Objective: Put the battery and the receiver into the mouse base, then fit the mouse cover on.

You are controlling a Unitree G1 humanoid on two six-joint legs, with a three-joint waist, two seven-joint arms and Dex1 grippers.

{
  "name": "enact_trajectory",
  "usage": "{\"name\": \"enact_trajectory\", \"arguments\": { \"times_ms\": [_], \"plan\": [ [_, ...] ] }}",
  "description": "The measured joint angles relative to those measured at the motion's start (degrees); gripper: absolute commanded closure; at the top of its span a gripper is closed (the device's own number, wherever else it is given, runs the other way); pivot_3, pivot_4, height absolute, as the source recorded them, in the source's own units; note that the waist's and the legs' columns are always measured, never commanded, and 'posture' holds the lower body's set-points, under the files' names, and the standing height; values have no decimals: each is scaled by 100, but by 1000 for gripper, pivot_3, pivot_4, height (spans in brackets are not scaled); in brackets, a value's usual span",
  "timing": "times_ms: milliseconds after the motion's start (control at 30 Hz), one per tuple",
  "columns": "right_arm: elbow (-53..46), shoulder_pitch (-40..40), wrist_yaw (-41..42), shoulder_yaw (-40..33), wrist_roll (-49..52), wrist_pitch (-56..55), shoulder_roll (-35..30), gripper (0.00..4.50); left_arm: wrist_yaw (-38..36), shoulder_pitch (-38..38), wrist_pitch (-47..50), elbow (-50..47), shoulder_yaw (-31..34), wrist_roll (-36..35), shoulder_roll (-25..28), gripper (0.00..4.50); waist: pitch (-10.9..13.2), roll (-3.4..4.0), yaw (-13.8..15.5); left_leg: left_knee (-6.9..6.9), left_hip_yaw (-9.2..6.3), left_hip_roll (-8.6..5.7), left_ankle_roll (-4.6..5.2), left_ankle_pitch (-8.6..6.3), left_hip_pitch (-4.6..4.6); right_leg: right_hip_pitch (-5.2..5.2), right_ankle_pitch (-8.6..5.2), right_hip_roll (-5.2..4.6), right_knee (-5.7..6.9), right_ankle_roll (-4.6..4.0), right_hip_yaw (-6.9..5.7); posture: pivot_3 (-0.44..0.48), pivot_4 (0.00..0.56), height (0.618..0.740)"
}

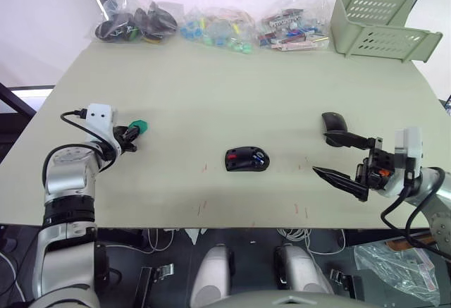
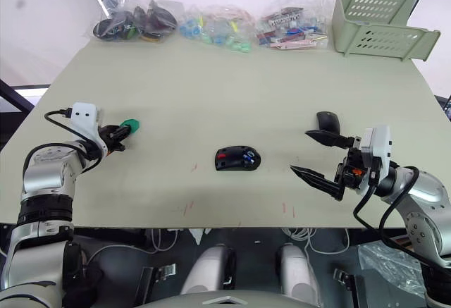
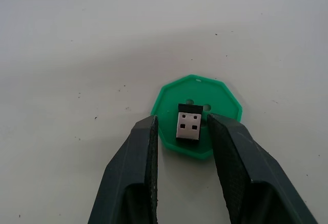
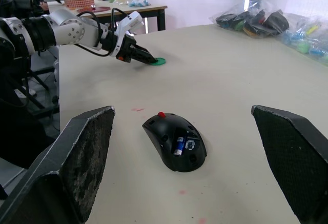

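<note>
The receiver has to go into the mouse base, so my left gripper should hold it by its metal plug (image 3: 188, 126) and leave its black cap (image 3: 190, 108) free.
The black mouse base (image 1: 246, 159) lies in the middle of the table with its red-trimmed inside facing up, and the blue battery (image 4: 179, 145) sits in its compartment. To its right lies the smooth black mouse cover (image 1: 333, 121). My right gripper (image 1: 320, 153) hovers between base and cover, open wide and empty. At the left, the tiny receiver (image 3: 188, 126) rests flat on a green disc (image 3: 197, 114), metal end toward my left gripper. My left gripper (image 3: 183, 123) straddles it, with its fingers (image 3: 146, 147) open and a narrow gap on each side.
Clear bags of small parts (image 1: 211, 26) line the back edge of the table. A pale green basket (image 1: 380, 26) stands tipped at the back right. Small red marks (image 1: 203, 206) dot the surface near the front edge.
</note>
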Motion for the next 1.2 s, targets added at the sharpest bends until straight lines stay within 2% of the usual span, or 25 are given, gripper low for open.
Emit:
{"name": "enact_trajectory", "arguments": {
  "times_ms": [567, 600, 633, 1200],
  "plan": [
    [-11, 46, 21, -1, 22, 0, 0, 0, -121, -1, 89, -24, -4, 48, 42, 2852, 0, 0, 0, 2, 0, 0, 0, 0, 2, 0, 0, 0, 6, 0, 0, 0, 150, 740],
    [-11, 45, 21, -1, 22, 0, 0, 0, -130, 11, 106, -44, -4, 47, 46, 3403, 0, 0, 0, 2, 0, 0, 0, 0, 3, 0, 0, 0, 7, 0, 0, 0, 150, 740],
    [-11, 45, 21, -1, 22, 0, 0, 0, -140, 24, 130, -66, -4, 47, 53, 3558, 0, 0, -1, 2, 0, 0, 0, 0, 3, 0, 0, 0, 7, 0, 0, 0, 150, 740],
    [-11, -23, 17, 29, 19, -1, 47, 0, -176, 163, 205, -259, 2, 21, 97, 3558, 0, 0, -1, 3, 0, 1, 0, 0, 3, 0, 0, 0, 9, 0, 0, 0, 150, 740]
  ]
}}
